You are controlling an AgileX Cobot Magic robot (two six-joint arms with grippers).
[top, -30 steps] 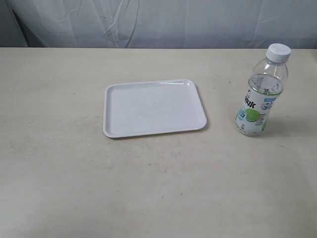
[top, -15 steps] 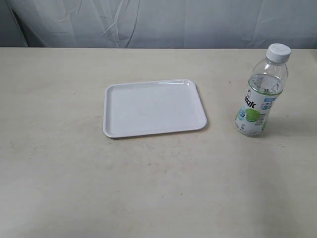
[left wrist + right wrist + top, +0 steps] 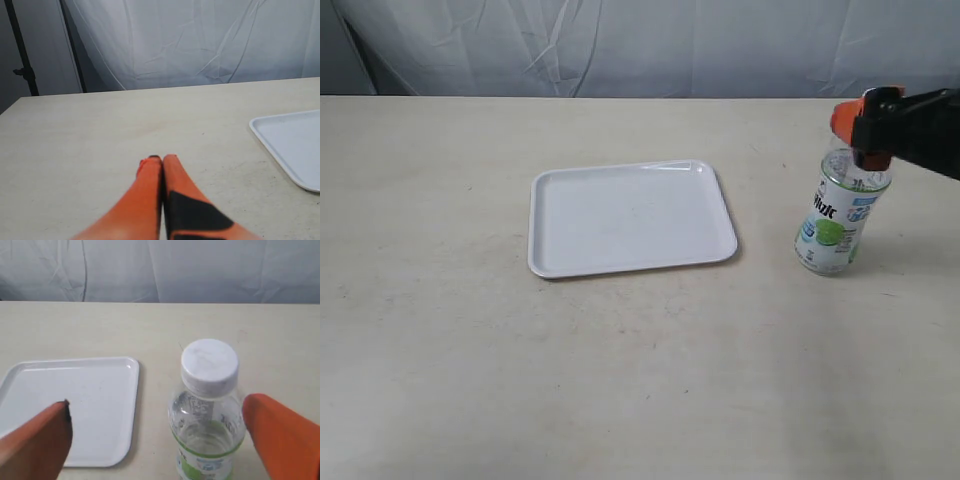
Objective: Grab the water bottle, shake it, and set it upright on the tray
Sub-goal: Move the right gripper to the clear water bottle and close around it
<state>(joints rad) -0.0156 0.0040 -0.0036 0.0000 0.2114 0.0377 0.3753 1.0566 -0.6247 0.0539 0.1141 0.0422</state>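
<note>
The water bottle slopes in at its shoulder under the white cap, so my right gripper should grab the bottle around its straight labelled body next.
The water bottle stands upright on the table to the right of the tray; its white cap shows in the right wrist view. My right gripper has come in from the right edge at cap height, hiding the cap in the exterior view. It is open, its orange fingers wide apart, the bottle standing between them near one finger, untouched. My left gripper is shut with nothing in it, low over bare table; the tray's corner lies off to one side.
The pale table stretches wide around the tray. A wrinkled white cloth backdrop hangs behind the far edge. A dark stand pole rises beyond the table in the left wrist view.
My right gripper has entered the exterior view from the right and now sits at the bottle's cap. Bottle and tray have not moved.
</note>
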